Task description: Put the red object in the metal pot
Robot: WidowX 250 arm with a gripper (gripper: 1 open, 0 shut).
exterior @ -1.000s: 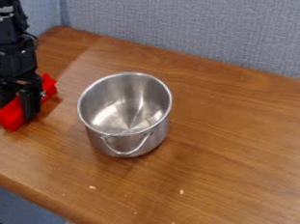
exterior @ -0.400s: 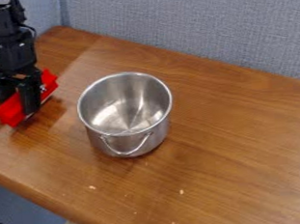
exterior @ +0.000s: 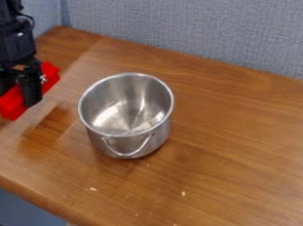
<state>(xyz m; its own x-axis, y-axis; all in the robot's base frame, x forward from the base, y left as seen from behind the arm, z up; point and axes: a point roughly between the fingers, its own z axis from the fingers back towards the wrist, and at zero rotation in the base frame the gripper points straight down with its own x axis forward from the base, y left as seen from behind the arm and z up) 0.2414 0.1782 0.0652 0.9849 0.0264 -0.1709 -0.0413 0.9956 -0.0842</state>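
The block hangs over bare wood, short of the metal pot's rim (exterior: 84, 108). My gripper now moves the red block toward the pot before releasing it.
The red object (exterior: 9, 102) is a bright red block at the far left of the wooden table, held a little above the surface with a faint shadow under it. My black gripper (exterior: 29, 93) points down over it, its fingers clamped across the block's middle, so only the block's ends show. The metal pot (exterior: 128, 113) stands upright and empty near the table's centre, to the right of the gripper and apart from it. Its thin wire handle hangs down the front side.
The wooden table (exterior: 235, 148) has its front edge running diagonally along the lower left. A blue-grey wall (exterior: 200, 24) stands close behind the table's far edge. The arm's black body rises out of the top left corner.
The gripper has risen slightly, and the red block has come up off the table with it. The pot has not moved.
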